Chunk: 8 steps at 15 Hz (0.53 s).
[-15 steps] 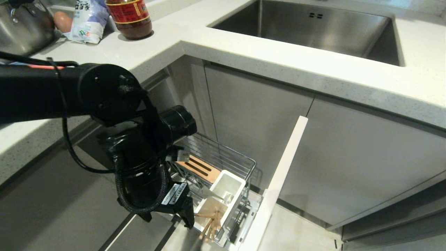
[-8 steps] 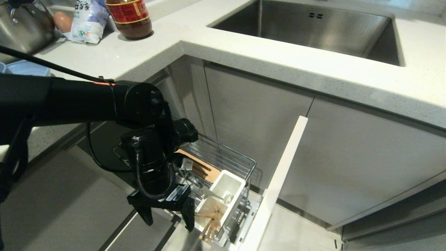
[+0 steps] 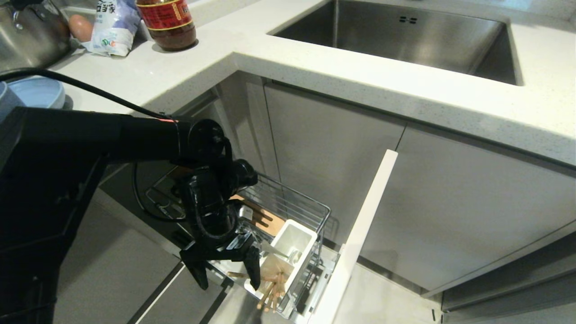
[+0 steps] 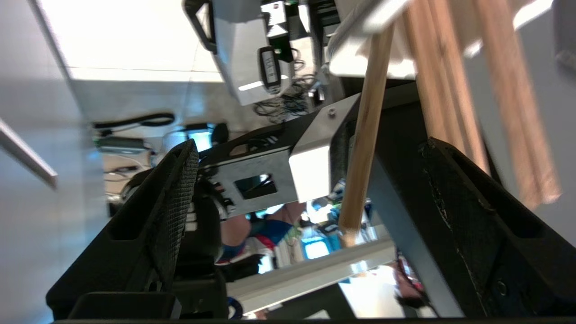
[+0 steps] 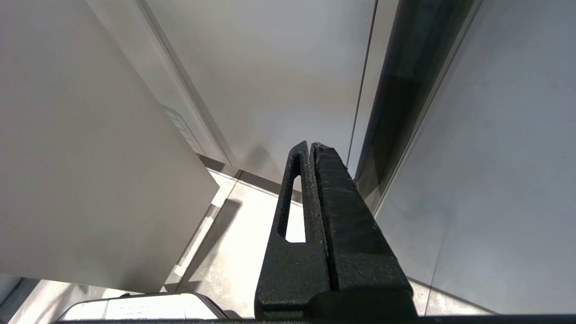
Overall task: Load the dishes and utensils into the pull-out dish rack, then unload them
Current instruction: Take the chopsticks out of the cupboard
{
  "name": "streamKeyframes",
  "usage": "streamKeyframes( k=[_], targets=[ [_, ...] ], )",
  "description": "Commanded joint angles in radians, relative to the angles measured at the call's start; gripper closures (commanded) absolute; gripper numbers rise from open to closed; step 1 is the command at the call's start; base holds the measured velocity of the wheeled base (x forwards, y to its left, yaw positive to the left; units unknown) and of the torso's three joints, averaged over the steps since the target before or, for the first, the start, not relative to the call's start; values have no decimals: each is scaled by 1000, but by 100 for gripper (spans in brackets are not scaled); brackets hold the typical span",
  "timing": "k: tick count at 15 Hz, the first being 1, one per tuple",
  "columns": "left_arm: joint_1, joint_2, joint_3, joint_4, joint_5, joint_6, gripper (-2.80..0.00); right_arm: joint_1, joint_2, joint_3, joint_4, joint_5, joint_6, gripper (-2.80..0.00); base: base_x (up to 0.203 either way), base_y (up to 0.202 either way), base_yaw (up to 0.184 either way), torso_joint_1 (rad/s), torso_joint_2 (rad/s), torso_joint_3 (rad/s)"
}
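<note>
Next, the left gripper grabs the wooden chopstick by its protruding end, to unload the white utensil cup (image 3: pixel 294 240).
The pull-out dish rack (image 3: pixel 292 204) stands drawn out below the counter, with its wood strip (image 3: pixel 266 221), white utensil cup (image 3: pixel 294 240) and pale cabinet front (image 3: pixel 360 234). Wooden chopsticks (image 3: pixel 271 293) lean out of the cup's near end, and something silver (image 3: pixel 293 256) lies inside it. My left gripper (image 3: pixel 227 275) hangs open beside the cup. One chopstick (image 4: pixel 363 157) crosses the gap between its fingers (image 4: pixel 180 189), untouched by either. The pale blue plate (image 3: pixel 38 90) rests on the counter at far left. My right gripper (image 5: pixel 310 145) is shut and empty, parked by cabinet panels.
On the counter's far left corner stand a steel pot (image 3: pixel 27 36), an egg (image 3: pixel 81 27), a white bag (image 3: pixel 112 27) and a brown sauce bottle (image 3: pixel 167 22). The steel sink (image 3: pixel 405 40) is set in the counter at the back right. Grey floor lies beside the rack.
My left arm has dropped and swung toward the rack, bringing the open gripper lower and around a chopstick's end. The plate on the counter has come into sight behind the arm.
</note>
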Motion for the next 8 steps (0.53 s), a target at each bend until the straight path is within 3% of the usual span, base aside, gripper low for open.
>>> streamKeyframes(
  k=[1,4,8],
  targets=[
    [11,53,-30,5,-12,-5,-280,0,-3,0,0,0,0,0,0,0,0,0,0,0],
    [43,88,-87,9,-64,-21,-280,0,-4,0,0,0,0,0,0,0,0,0,0,0],
    [44,87,-88,12,-73,-20,-280,0,-4,0,0,0,0,0,0,0,0,0,0,0]
  ],
)
